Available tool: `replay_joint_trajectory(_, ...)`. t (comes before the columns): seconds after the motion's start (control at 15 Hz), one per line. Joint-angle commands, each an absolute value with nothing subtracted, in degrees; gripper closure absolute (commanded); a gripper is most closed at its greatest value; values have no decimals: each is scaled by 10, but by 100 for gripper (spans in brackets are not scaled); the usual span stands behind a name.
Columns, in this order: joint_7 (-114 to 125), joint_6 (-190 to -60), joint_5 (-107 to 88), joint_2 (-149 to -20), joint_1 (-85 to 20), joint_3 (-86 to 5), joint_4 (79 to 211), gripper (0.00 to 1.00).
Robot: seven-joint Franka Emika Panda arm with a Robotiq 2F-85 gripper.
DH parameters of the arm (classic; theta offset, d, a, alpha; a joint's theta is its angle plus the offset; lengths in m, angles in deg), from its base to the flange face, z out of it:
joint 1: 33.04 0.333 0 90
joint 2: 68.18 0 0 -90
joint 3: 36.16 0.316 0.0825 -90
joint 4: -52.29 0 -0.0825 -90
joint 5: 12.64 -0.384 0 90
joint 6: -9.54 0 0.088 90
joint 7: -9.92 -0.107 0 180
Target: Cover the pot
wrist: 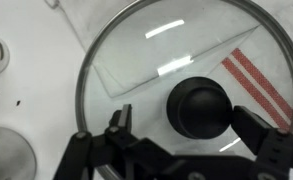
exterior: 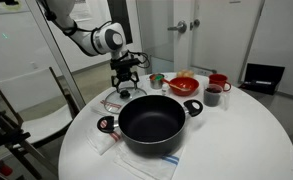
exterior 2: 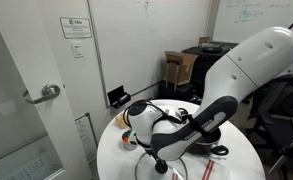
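Observation:
My gripper is ready to close on the black knob, as both fingers reach down to the knob's height on either side, over the glass lid.
The large black pot point(exterior: 152, 120) with two black side handles stands uncovered at the front of the round white table point(exterior: 246, 130). A glass lid point(wrist: 176, 60) with a black knob point(wrist: 202, 107) lies flat on the table behind the pot point(exterior: 122, 97). My gripper point(wrist: 186, 115) hangs directly over the lid, open, with one finger on each side of the knob. The right finger is close to the knob, the left one is apart from it. In an exterior view the gripper point(exterior: 126, 72) is just above the lid. In the other exterior view the arm point(exterior 2: 186, 125) hides the pot.
A red bowl point(exterior: 184, 85), a red mug point(exterior: 218, 82) and a dark cup point(exterior: 212, 95) stand at the table's back. A striped cloth point(wrist: 256, 75) lies under the lid. A chair point(exterior: 31, 105) stands beside the table.

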State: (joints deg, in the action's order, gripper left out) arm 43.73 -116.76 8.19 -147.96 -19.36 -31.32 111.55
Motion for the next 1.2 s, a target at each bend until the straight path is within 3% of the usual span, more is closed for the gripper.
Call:
replay_joint_trajectory(0.0,456,-1148,77,-1498,-197,-314,1080,0)
replay_joint_trajectory(0.07,456,-1145,76,-1498,-197,-314,1079,0)
replay_joint_trajectory(0.13,458,-1144,76,-1498,-198,-313,1080,25)
replay_joint_trajectory(0.27,459,-1140,75,-1498,-199,-312,1078,34)
replay_joint_trajectory(0.6,459,-1126,71,-1498,-200,-311,1068,73)
replay_joint_trajectory(1.13,452,-1133,73,-1456,-215,-303,1109,75)
